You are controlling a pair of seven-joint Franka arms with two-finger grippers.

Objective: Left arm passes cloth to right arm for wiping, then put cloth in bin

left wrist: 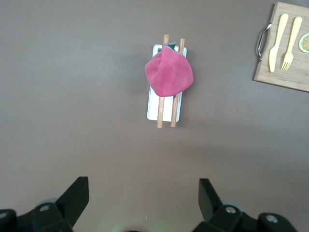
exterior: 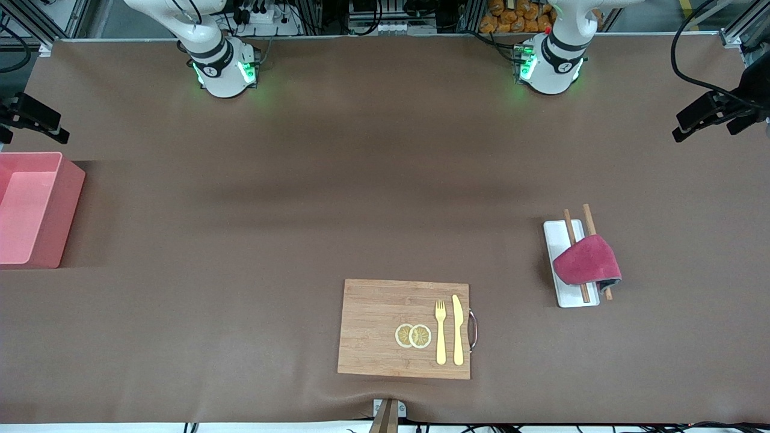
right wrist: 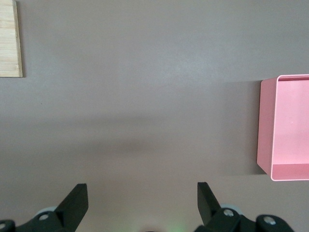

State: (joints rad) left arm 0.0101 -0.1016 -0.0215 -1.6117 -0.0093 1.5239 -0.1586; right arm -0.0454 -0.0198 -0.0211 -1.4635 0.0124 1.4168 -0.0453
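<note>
I need to take hold of the cloth by its bunched grey-lined corner [exterior: 610, 284] with my left gripper next, so the cloth's broad pink end [exterior: 570, 266] stays free for my right gripper.
The crimson-pink cloth [exterior: 588, 261] lies folded on a flat white tray [exterior: 558, 233] across two wooden chopsticks [exterior: 588, 219], toward the left arm's end of the table. It also shows in the left wrist view [left wrist: 169, 73]. The pink bin [exterior: 33, 207] stands at the right arm's end and shows in the right wrist view [right wrist: 286, 126]; it looks empty. My left gripper [left wrist: 144, 192] is open and empty, high over bare table. My right gripper [right wrist: 142, 194] is open and empty, high over bare table. Both hands show in the front view; both arms wait.
A wooden cutting board [exterior: 385, 328] lies near the front camera at mid-table, with a yellow fork [exterior: 441, 332], a yellow knife [exterior: 458, 329] and two lemon slices [exterior: 414, 335] on it. Black grippers show at both table ends.
</note>
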